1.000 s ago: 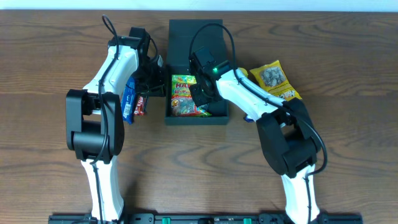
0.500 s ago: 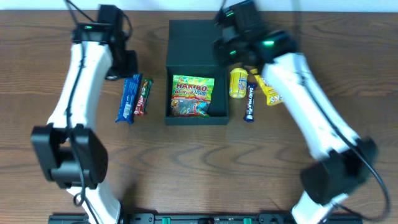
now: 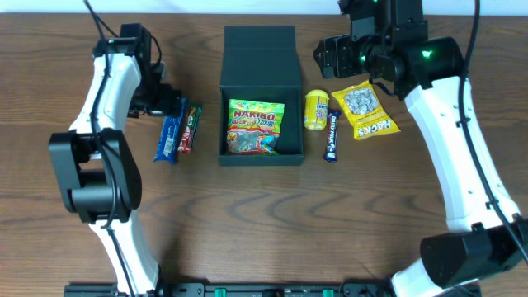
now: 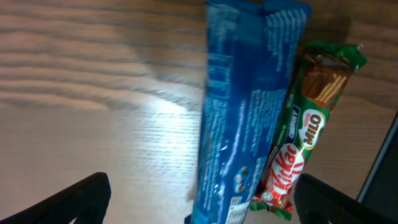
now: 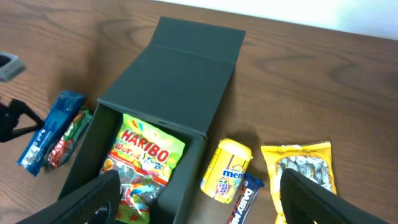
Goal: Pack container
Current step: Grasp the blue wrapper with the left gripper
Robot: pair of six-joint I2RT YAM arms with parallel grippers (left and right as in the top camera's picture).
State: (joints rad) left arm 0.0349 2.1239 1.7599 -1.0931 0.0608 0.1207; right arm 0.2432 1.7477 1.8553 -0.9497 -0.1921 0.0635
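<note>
The blue packet will go into the dark square box (image 3: 290,136) to fill it, so my left gripper will next pick up the packet by its middle (image 3: 170,134), across its narrow width.
The container (image 3: 260,78) is a dark square box in mid-table, its flap lid (image 3: 260,45) folded back. A Haribo bag (image 3: 256,128) lies inside it. My left gripper (image 3: 169,103) is open just above the far ends of a blue packet (image 3: 171,136) and a KitKat bar (image 3: 190,128), left of the box. In the left wrist view the gripper (image 4: 205,208) has both the blue packet (image 4: 249,112) and the KitKat (image 4: 305,134) between its spread fingers (image 4: 81,199), touching neither. My right gripper (image 3: 337,58) hangs open and empty, high at the box's back right.
To the right of the box lie a yellow Mentos tub (image 3: 316,110), a Dairy Milk bar (image 3: 332,136) and a yellow nut bag (image 3: 367,110). The right wrist view shows the container (image 5: 168,81), the Mentos tub (image 5: 227,171) and the nut bag (image 5: 301,171).
Both grippers have opened. The right one left the Haribo bag in the box and rose to the back right. The left one moved off the box's side to the blue packet.
</note>
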